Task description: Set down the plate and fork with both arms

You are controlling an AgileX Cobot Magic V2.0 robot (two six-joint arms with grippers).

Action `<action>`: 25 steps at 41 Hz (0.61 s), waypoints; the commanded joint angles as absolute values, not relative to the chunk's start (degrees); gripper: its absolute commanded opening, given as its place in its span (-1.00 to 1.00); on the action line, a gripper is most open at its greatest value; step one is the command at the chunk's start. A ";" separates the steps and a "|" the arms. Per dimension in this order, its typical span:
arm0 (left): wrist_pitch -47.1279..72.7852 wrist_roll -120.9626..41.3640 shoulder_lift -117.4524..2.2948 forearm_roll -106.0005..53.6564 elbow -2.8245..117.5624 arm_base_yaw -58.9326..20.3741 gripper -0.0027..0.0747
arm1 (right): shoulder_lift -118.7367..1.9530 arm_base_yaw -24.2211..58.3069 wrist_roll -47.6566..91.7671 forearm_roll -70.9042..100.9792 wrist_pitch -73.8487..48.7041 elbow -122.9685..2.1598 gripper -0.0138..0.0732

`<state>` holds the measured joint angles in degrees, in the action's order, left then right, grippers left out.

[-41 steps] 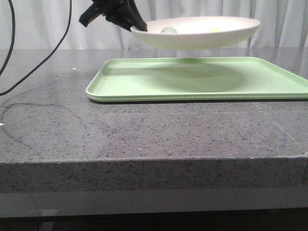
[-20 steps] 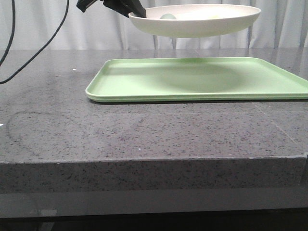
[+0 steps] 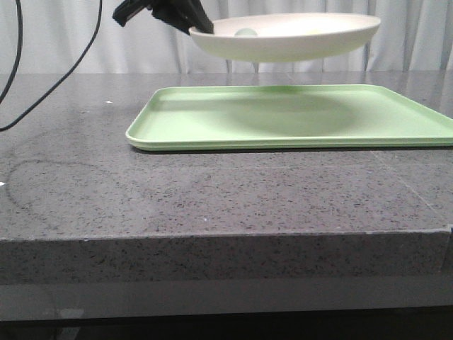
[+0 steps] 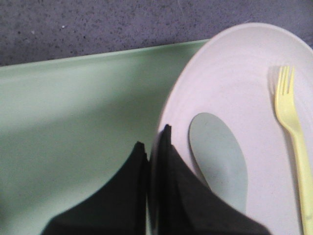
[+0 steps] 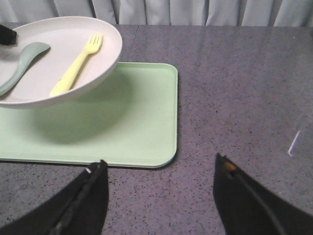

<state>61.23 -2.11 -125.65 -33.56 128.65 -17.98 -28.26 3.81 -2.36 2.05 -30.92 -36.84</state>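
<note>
The bottom of the cream-white plate (image 3: 283, 37) hangs high above the light-green tray (image 3: 297, 117), so the plate stays held in my left gripper from here until it is lower.
The cream-white plate (image 3: 283, 37) hangs level in the air above the light-green tray (image 3: 297, 117). My left gripper (image 3: 195, 21) is shut on the plate's left rim (image 4: 168, 117), one finger inside and one outside. Inside the plate (image 5: 58, 54) lie the pale-yellow fork (image 5: 78, 63) and a grey-green spoon (image 5: 19, 66). The left wrist view shows the fork (image 4: 293, 132) and spoon (image 4: 220, 156) too. My right gripper (image 5: 159, 169) is open over bare tabletop near the tray's corner, holding nothing.
The speckled dark grey table (image 3: 212, 198) carries the tray. Black cables (image 3: 42, 92) hang at the left. A pale curtain (image 3: 71, 35) closes the back. A small white mark (image 5: 293, 143) lies on the table right of the tray.
The plate rose over the past second, then settled slightly lower, still held by the left gripper.
</note>
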 commanded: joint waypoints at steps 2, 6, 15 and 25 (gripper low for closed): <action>56.71 -1.18 -122.17 -37.16 128.08 -18.42 -0.98 | -28.92 3.52 -2.06 1.71 -26.62 -38.84 0.45; 55.82 -1.49 -122.17 -37.16 126.62 -18.42 -0.98 | -28.92 3.52 -2.06 1.71 -26.62 -38.84 0.45; 56.07 -1.49 -123.72 -37.28 126.27 -19.17 -0.98 | -28.92 3.52 -2.06 1.71 -26.62 -38.84 0.45; 54.96 -1.49 -124.92 -35.33 126.27 -22.07 -0.98 | -28.92 3.52 -2.06 1.71 -26.62 -38.84 0.45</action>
<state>58.38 -2.11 -128.90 -32.91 124.66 -20.78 -28.26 3.81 -2.36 2.05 -30.92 -36.84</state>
